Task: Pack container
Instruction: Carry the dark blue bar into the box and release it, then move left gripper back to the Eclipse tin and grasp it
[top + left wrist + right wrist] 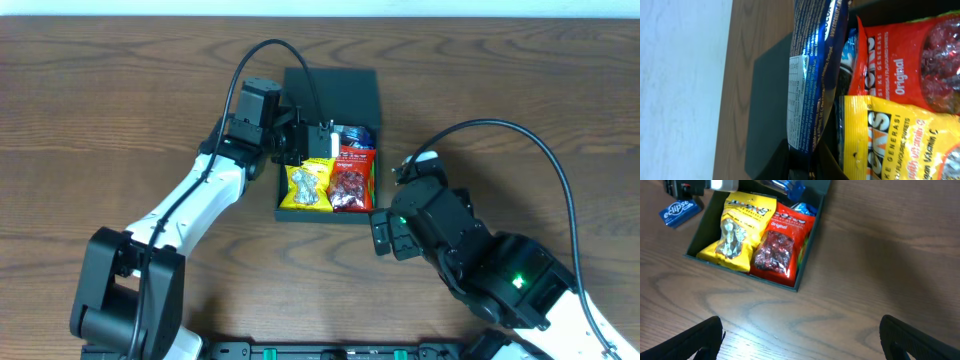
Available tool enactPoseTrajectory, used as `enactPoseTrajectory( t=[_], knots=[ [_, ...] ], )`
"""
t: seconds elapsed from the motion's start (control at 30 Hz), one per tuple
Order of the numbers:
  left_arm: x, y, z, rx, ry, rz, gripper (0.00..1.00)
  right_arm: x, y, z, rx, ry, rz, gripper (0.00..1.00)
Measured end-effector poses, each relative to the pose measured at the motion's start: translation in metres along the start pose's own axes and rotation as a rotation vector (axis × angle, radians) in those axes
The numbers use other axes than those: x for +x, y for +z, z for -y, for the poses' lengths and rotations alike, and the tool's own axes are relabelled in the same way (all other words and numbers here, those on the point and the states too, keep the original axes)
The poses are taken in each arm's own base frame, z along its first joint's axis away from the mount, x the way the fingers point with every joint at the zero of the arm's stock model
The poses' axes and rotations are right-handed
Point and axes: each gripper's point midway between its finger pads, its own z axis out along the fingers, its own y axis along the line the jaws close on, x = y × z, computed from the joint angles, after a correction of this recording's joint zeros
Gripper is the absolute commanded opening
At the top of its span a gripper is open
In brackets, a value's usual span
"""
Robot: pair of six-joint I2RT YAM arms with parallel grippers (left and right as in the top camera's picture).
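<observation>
The dark blue packet hangs in the far side of the container and would come to rest there, so my left gripper releases the packet now.
The dark teal container (373,190) stands open at the table's middle, its flat lid (335,92) folded back. Inside lie a yellow snack packet (308,187) and a red snack packet (351,182). My left gripper (318,142) is over the box's far side, shut on a dark blue packet (812,75) that hangs upright beside the red packet (910,60) and yellow packet (900,140). My right gripper (800,340) is open and empty above bare table, just off the box's front right corner (802,272).
A small blue Eclipse gum pack (680,211) lies on the wood table left of the box, under my left arm. The table's far edge meets a pale floor (680,90).
</observation>
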Motion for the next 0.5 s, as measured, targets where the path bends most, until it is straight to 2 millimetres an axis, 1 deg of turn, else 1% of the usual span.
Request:
enactPoseTrajectory(
  t=[0.07, 0.1, 0.13, 0.17, 0.3, 0.5],
  knots=[
    [-0.001, 0.0, -0.001, -0.004, 0.003, 0.003, 0.06, 0.0, 0.0, 0.0, 0.0, 0.0, 0.0, 0.99],
    [-0.001, 0.0, -0.001, -0.005, 0.003, 0.003, 0.11, 0.0, 0.0, 0.0, 0.0, 0.0, 0.0, 0.99],
    [-0.001, 0.0, -0.001, -0.005, 0.003, 0.003, 0.47, 0.0, 0.0, 0.0, 0.0, 0.0, 0.0, 0.99],
    [-0.001, 0.0, -0.001, -0.006, 0.004, 0.003, 0.95, 0.0, 0.0, 0.0, 0.0, 0.0, 0.0, 0.99],
    [-0.003, 0.0, -0.005, -0.022, -0.029, 0.009, 0.95, 0.0, 0.0, 0.0, 0.0, 0.0, 0.0, 0.99],
    [-0.007, -0.001, -0.025, -0.097, -0.169, 0.033, 0.95, 0.0, 0.0, 0.0, 0.0, 0.0, -0.001, 1.0]
  ],
)
